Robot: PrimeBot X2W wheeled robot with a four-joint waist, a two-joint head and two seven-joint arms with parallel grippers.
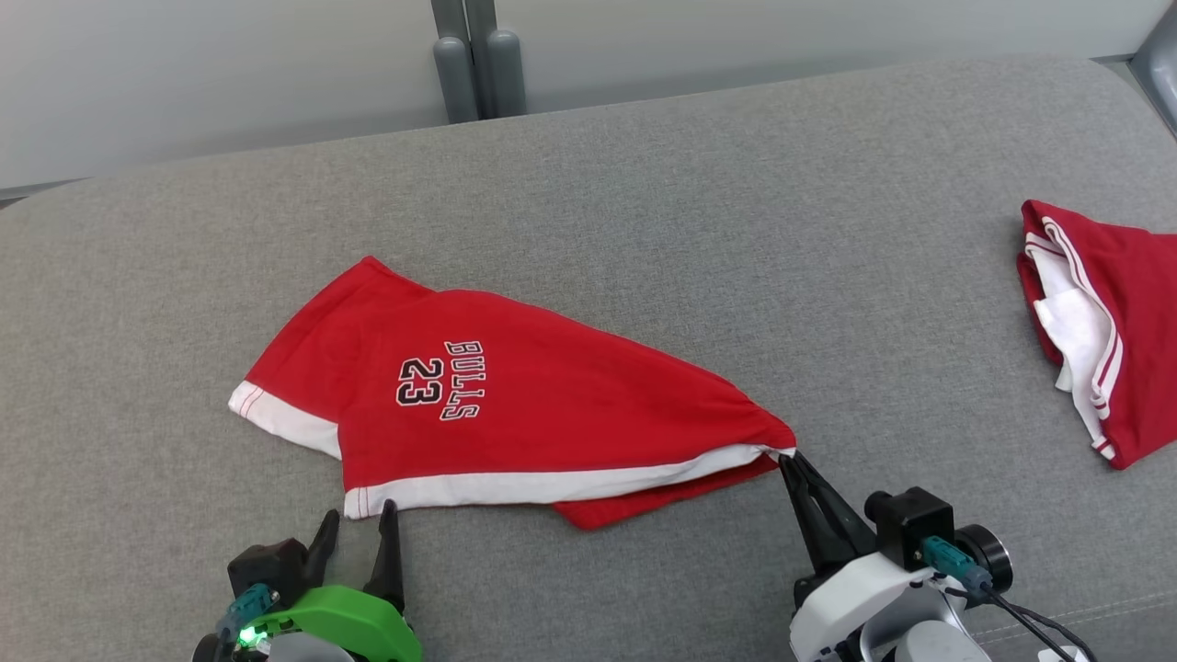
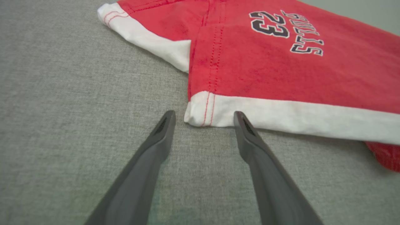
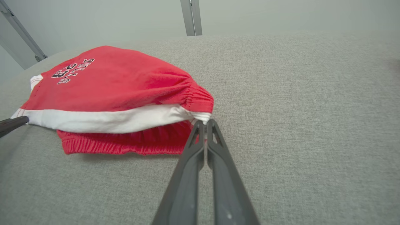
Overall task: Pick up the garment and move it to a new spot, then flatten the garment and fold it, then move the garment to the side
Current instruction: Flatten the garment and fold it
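Observation:
The red cloth [image 1: 552, 397] is held by my right gripper at one end of its white hem, so my left gripper should next pinch the garment by its other white hem corner [image 1: 361, 500].
The garment [image 1: 497, 405] is a pair of red shorts with white trim and "BULLS 23" print, lying folded over on the grey cushion. Its near-left white corner [image 2: 200, 111] sits just beyond and between the tips of my left gripper [image 2: 204, 116], which stands open and touches nothing. In the head view the left gripper [image 1: 360, 517] is at the lower left, right below that hem corner. My right gripper [image 1: 789, 458] is shut on the garment's right tip, pinching the white edge [image 3: 204, 118] and holding it slightly raised off the surface.
A second red and white garment [image 1: 1099, 322] lies crumpled at the right edge of the cushion. The grey cushion [image 1: 644, 184] stretches wide behind the shorts. Grey posts [image 1: 478, 64] stand past its far edge against a pale wall.

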